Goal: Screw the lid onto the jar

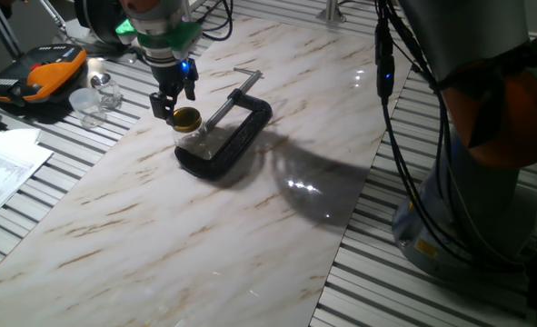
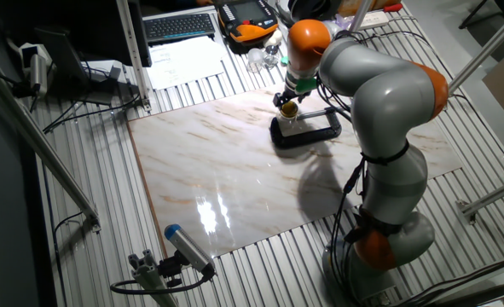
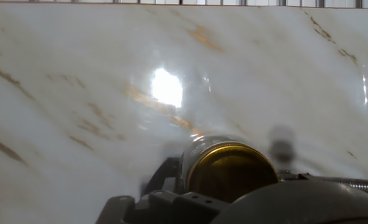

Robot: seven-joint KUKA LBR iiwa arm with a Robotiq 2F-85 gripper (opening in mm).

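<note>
The gold lid needs to be screwed onto the jar (image 1: 193, 138), so the robot's gripper will next grab the lid by its round rim (image 1: 186, 127).
The gold lid (image 1: 186, 117) sits on top of the small clear glass jar (image 1: 193, 138), which stands inside the black C-clamp (image 1: 241, 136) on the marble board. My gripper (image 1: 176, 102) hangs just above and slightly left of the lid, its two fingers apart and holding nothing. In the other fixed view the gripper (image 2: 288, 101) is over the lid (image 2: 290, 109) and clamp (image 2: 307, 130). In the hand view the lid (image 3: 230, 173) fills the bottom centre on the jar's neck (image 3: 193, 155); parts of my fingers show along the bottom edge there.
The clamp's screw bar (image 1: 223, 109) sticks out towards the back. An orange-black case (image 1: 41, 74) and clear plastic containers (image 1: 95, 98) lie at the back left, with papers (image 1: 4, 168) at the left edge. The arm's base and cables (image 1: 468, 136) stand at the right.
</note>
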